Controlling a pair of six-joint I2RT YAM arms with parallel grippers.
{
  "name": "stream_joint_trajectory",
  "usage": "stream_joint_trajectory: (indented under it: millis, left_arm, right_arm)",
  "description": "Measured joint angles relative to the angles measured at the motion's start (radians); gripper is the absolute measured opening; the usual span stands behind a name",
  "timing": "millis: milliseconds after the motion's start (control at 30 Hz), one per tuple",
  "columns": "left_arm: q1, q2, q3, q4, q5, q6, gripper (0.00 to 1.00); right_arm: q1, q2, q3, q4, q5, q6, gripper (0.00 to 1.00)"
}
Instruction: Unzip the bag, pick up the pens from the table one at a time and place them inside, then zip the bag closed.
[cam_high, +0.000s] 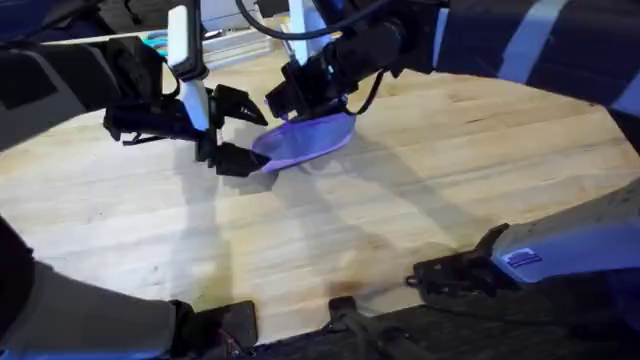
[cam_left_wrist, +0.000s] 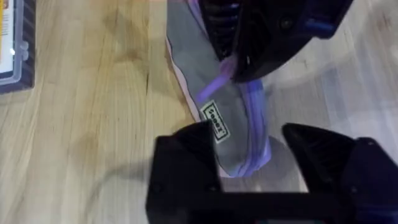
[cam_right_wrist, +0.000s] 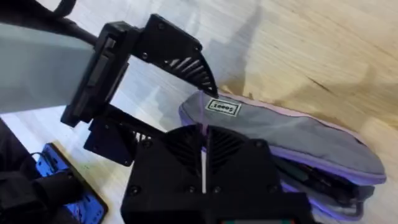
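Observation:
My left gripper grabs the bag by its closed end (cam_high: 268, 162) beside the label next, since my right gripper crowds the bag's top at the zipper pull.
The lilac bag (cam_high: 315, 140) lies on the wooden table (cam_high: 420, 190) at the far middle. My left gripper (cam_high: 255, 142) is open, one black finger on either side of the bag's left end (cam_left_wrist: 239, 143). My right gripper (cam_high: 300, 100) is shut on the purple zipper pull (cam_left_wrist: 222, 78) above the bag's top. In the right wrist view its fingers (cam_right_wrist: 180, 155) pinch the thin pull, and the bag (cam_right_wrist: 292, 137) with its small label stretches away beside the left gripper (cam_right_wrist: 168, 106). The pens are in view inside the open bag.
A flat case with a blue top (cam_high: 155, 42) lies at the table's far left, and a grey case (cam_left_wrist: 13, 46) shows in the left wrist view. A white arm link (cam_high: 545, 255) reaches over the near right edge. Bare wood spreads across the middle and right.

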Motion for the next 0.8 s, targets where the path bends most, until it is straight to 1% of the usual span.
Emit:
stream_joint_trajectory:
  millis: [100, 133, 233, 267, 300, 567, 633, 800]
  left_arm:
    - [-0.011, 0.0, 0.0, 0.016, -0.003, -0.002, 0.731]
    - [-0.014, 0.0, 0.0, 0.018, -0.003, -0.002, 0.651]
    - [-0.017, 0.0, 0.0, 0.021, -0.006, -0.005, 0.19]
    - [-0.017, 0.0, 0.0, 0.026, -0.007, -0.003, 0.088]
    - [-0.018, 0.0, 0.0, 0.027, -0.01, -0.004, 0.057]
    - [-0.019, 0.0, 0.0, 0.027, -0.01, -0.005, 0.047]
    - [-0.019, 0.0, 0.0, 0.028, -0.009, -0.005, 0.047]
    - [-0.019, 0.0, 0.0, 0.031, -0.002, -0.006, 0.047]
  right_arm:
    - [0.0, 0.0, 0.0, 0.005, 0.0, 0.0, 0.032]
    - [0.0, 0.0, 0.0, 0.006, 0.0, 0.0, 0.032]
    - [0.0, 0.0, 0.0, 0.006, 0.002, 0.0, 0.032]
    - [0.0, 0.0, 0.0, 0.006, 0.002, 0.0, 0.032]
    - [0.0, 0.0, 0.0, 0.007, 0.002, 0.0, 0.032]
    - [-0.017, 0.0, 0.0, 0.001, -0.002, 0.0, 0.032]
    - [-0.037, 0.0, 0.0, -0.011, -0.008, 0.0, 0.032]
    - [-0.119, 0.0, -0.001, -0.046, -0.041, 0.0, 0.032]
